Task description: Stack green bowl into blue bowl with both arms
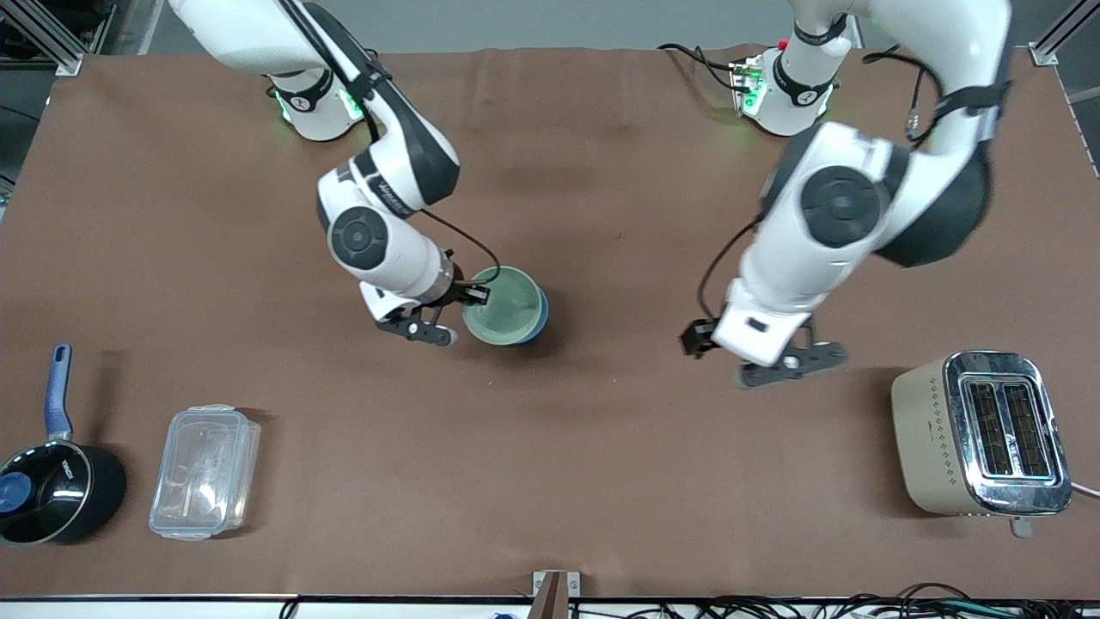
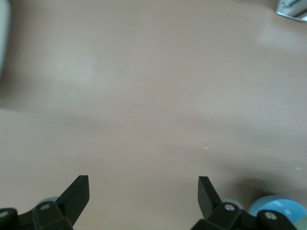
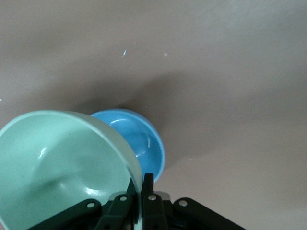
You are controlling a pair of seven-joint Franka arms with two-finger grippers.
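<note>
I should lower the green bowl about 6 cm toward the blue bowl with my right gripper before I let go of it. The green bowl [image 3: 62, 167] is still hanging above the small blue rim [image 3: 161, 146] in the right wrist view.
The green bowl [image 1: 507, 303] is held tilted by its rim in my right gripper [image 1: 477, 295], just over the blue bowl [image 1: 541, 325], which stands on the brown table near its middle. Only a blue edge shows under the green bowl. In the right wrist view my right gripper [image 3: 142, 184] is shut on the green bowl's [image 3: 57, 163] rim, with the blue bowl [image 3: 139, 139] on the table below it. I cannot tell whether the bowls touch. My left gripper [image 1: 791, 363] hangs open and empty over bare table beside the toaster; the left wrist view shows my left gripper [image 2: 144, 191] open.
A beige and chrome toaster [image 1: 980, 434] stands at the left arm's end, near the front camera; its corner shows in the left wrist view [image 2: 293, 8]. A clear plastic container [image 1: 204, 473] and a black saucepan with a blue handle [image 1: 51, 494] lie at the right arm's end.
</note>
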